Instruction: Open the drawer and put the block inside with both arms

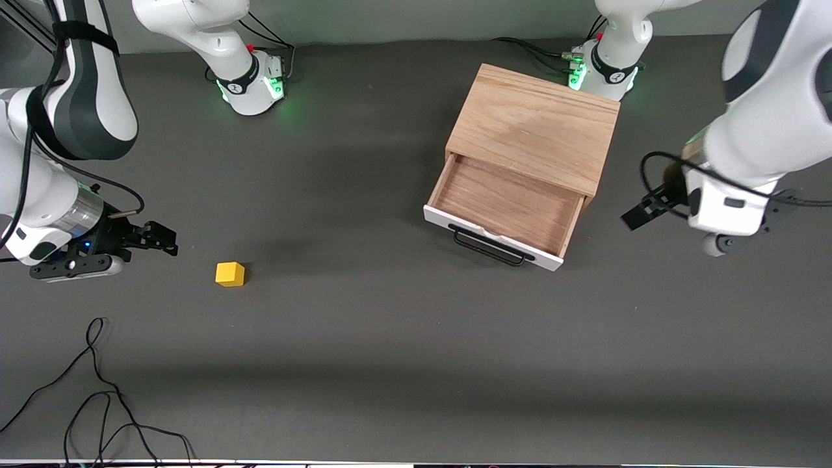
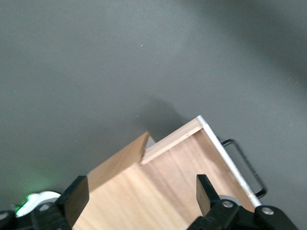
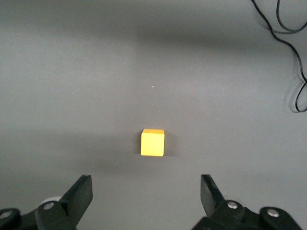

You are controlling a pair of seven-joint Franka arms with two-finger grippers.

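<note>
The yellow block [image 1: 230, 273] needs to go inside the open drawer. My right gripper will next grab it by two opposite sides.
The drawer [image 1: 504, 205] is pulled out of the light-wood box [image 1: 534, 127]; its brown interior is empty, and its white front with the black wire handle [image 1: 489, 247] faces the front camera. The yellow block [image 1: 230, 273] lies on the dark table toward the right arm's end. My right gripper [image 1: 156, 237] is open and empty, beside the block and apart from it; the right wrist view shows the block [image 3: 152, 142] ahead of the open fingers [image 3: 82, 192]. My left gripper [image 1: 640, 213] is open and empty, beside the box at the left arm's end; its wrist view shows the box [image 2: 129, 191] and drawer [image 2: 192, 163].
Loose black cables [image 1: 97, 396] lie on the table near the front camera at the right arm's end. The two arm bases [image 1: 253, 81] stand along the table's edge farthest from the front camera.
</note>
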